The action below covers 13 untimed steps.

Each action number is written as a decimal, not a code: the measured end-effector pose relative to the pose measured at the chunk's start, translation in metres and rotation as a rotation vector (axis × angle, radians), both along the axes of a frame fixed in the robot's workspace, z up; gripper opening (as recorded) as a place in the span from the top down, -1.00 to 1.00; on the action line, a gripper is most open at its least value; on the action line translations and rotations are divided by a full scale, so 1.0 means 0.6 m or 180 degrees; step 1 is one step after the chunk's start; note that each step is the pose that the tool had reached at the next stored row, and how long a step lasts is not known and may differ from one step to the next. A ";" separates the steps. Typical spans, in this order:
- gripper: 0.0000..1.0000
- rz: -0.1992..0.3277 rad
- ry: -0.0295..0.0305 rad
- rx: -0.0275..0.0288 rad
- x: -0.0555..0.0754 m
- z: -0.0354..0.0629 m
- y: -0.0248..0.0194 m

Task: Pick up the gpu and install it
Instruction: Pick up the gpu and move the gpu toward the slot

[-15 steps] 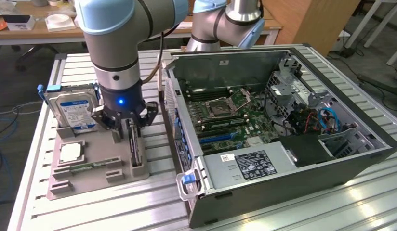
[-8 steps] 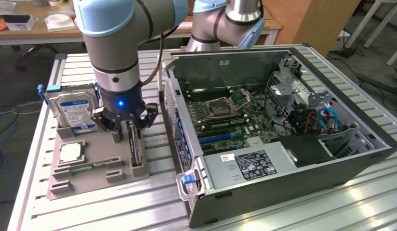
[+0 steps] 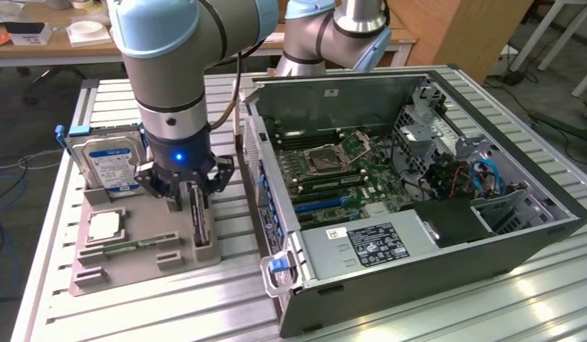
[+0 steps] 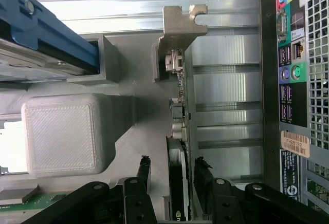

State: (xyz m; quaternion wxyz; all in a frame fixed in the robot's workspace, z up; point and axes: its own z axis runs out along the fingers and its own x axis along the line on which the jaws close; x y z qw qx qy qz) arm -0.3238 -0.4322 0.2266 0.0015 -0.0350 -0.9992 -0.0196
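Note:
My gripper closes on the GPU next: the fingers reach down on both sides of the GPU at its black cooler, so closing now would catch it.
The gpu stands on edge in a slot of the grey parts holder, a thin dark card with a silvery metal bracket at its end. My gripper has come down over it from above. In the wrist view the gpu runs between the two black fingers, with a small gap on each side. The gripper is open and straddles the card without clamping it. The open computer case lies at the exterior view's right, its motherboard and blue expansion slot exposed.
On the same holder are a silver hard drive with a blue-white label, a square processor and a green memory stick. The case's rear port panel is close beside the gripper. A second arm stands behind the case.

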 end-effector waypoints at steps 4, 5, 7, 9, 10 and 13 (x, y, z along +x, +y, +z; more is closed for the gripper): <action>0.05 0.0000 0.0000 0.0000 0.000 0.000 0.0000; 0.05 0.0000 0.0000 0.0000 0.000 0.000 -0.0001; 0.05 0.0000 0.0000 0.0000 0.000 0.000 0.0000; 0.05 0.0000 0.0000 0.0000 0.000 0.000 -0.0001; 0.05 0.0000 0.0000 0.0000 0.000 0.000 -0.0001; 0.22 0.0000 0.0000 0.0000 0.000 0.000 -0.0001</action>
